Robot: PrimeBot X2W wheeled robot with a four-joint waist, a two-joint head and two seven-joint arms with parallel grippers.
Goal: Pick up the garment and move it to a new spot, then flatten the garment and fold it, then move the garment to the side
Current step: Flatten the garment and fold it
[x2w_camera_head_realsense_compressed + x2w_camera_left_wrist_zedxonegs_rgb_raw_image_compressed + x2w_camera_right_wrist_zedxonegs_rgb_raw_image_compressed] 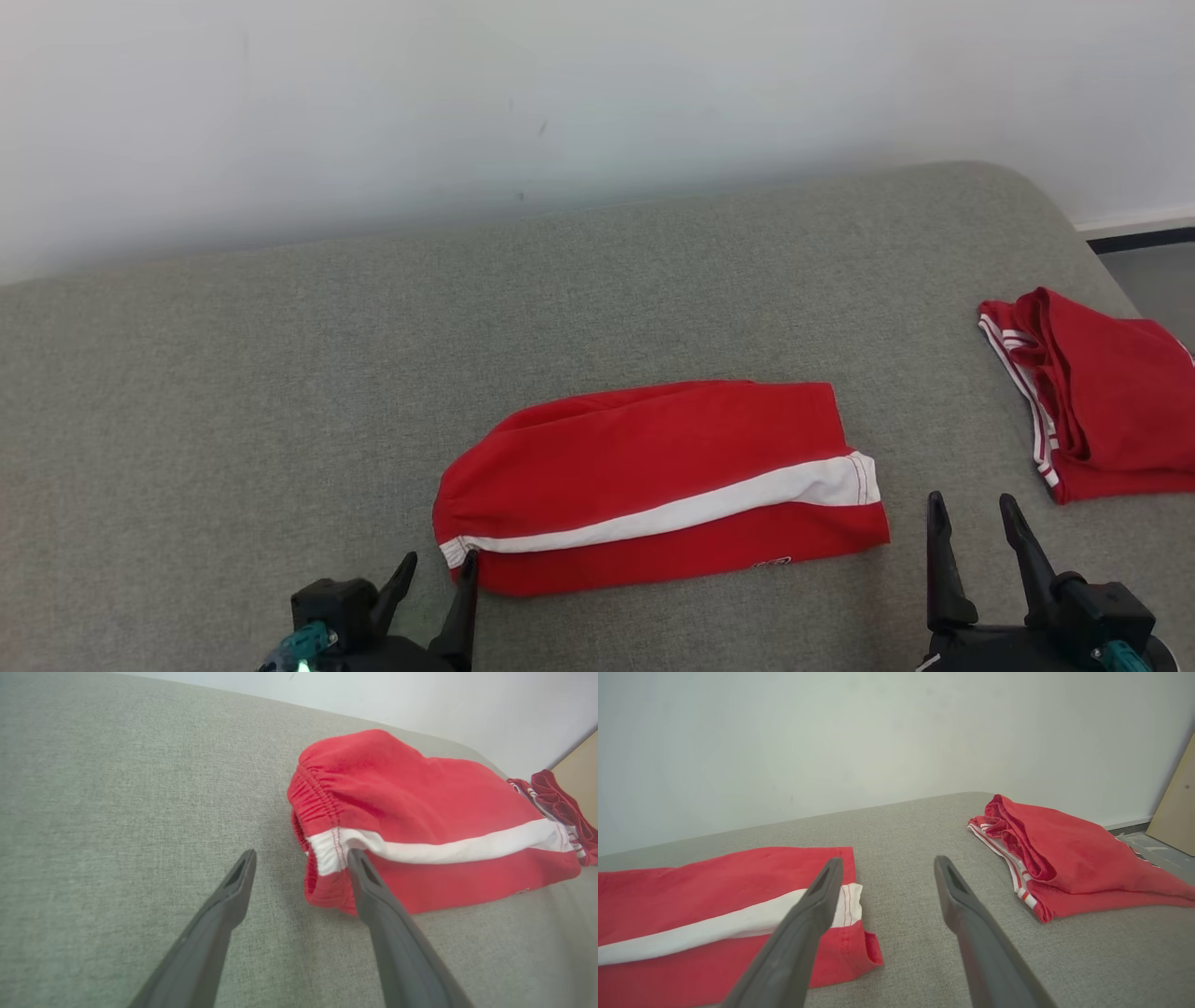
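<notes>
Next, my left gripper grabs the garment's waistband corner (456, 551) (328, 854). That corner stands up open while the rest of the garment lies flat on the cushion.
A red garment (653, 476) with a white side stripe lies folded flat on the grey cushion, its elastic waistband at the left end (322, 812). My left gripper (439, 574) is open at that waistband corner, its right finger (369, 882) touching the cloth's edge and the other over bare cushion. Beside the garment's hem end (850, 905), my right gripper (971, 518) stands open above the cushion, holding nothing.
A second red garment (1102, 401) with thin white stripes lies folded at the cushion's right edge (1064, 858). The grey cushion (280, 373) backs onto a white wall. A pale board (1176, 807) leans at the far right, beyond the cushion.
</notes>
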